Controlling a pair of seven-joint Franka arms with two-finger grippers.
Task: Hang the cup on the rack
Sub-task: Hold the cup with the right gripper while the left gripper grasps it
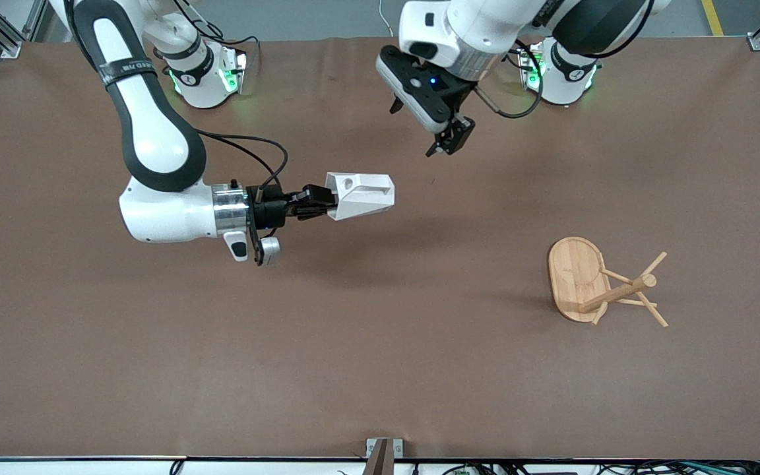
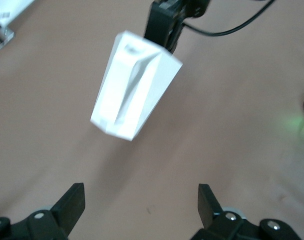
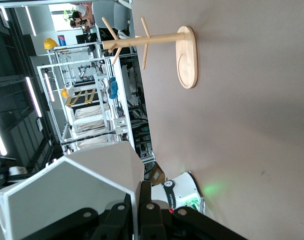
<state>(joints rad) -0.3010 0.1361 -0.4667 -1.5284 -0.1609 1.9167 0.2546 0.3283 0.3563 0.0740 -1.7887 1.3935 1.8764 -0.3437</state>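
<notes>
The white cup has to go on the rack [image 1: 601, 284], so my left gripper should grab it next by its closed base end [image 1: 382, 192].
The white faceted cup [image 1: 361, 195] hangs on its side above the middle of the table, rim pointing toward the left arm's end. My right gripper [image 1: 327, 200] is shut on the cup's wall at its rim; its fingers [image 3: 161, 200] pinch the thin white wall of the cup [image 3: 67, 195]. My left gripper [image 1: 413, 128] hovers open and empty over the table close to its base. In the left wrist view the cup [image 2: 134, 85] hangs ahead of the left gripper [image 2: 141, 200]. The bamboo rack [image 1: 601, 284] stands upright toward the left arm's end, nearer the front camera, and shows in the right wrist view [image 3: 156, 45].
The brown table cover [image 1: 380, 369] lies under everything. The two arm bases [image 1: 205, 72] [image 1: 561, 76] stand along the table's edge farthest from the front camera. A small bracket [image 1: 383, 452] sits at the edge nearest that camera.
</notes>
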